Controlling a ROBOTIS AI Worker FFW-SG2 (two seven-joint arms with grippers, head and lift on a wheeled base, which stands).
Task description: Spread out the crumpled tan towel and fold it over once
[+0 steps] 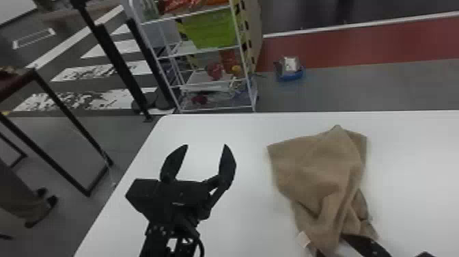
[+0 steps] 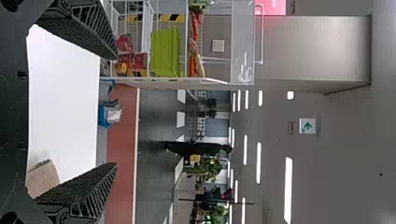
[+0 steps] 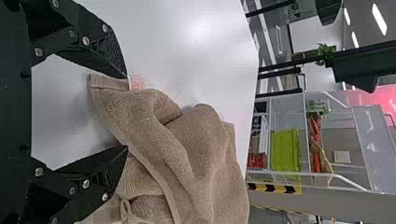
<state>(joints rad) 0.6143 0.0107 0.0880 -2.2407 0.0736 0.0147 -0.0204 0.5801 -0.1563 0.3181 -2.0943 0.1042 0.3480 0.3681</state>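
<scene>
The towel [image 3: 187,158] lies in slack, bunched folds. The right gripper picks up the towel by the hemmed corner [image 3: 110,86] beside the pale tag next.
The tan towel [image 1: 317,167] lies crumpled on the white table, right of centre, with folds bunched at its near end and a small pale tag there. My left gripper [image 1: 206,146] stands open to the towel's left, holding nothing. At the towel's near end is my right gripper [image 1: 367,244], partly hidden by the cloth. In the left wrist view, my left gripper [image 2: 116,111] has its fingers wide apart, and a bit of towel [image 2: 43,178] lies beyond one finger. In the right wrist view, my right gripper [image 3: 126,112] is open, with a hemmed corner of the towel [image 3: 187,158] between its fingertips.
The white table [image 1: 252,212] has its left edge beyond my left arm and its far edge behind the towel. Past the far edge stand a wire rack [image 1: 208,83] with a green bin and a blue container [image 1: 289,70] on the floor.
</scene>
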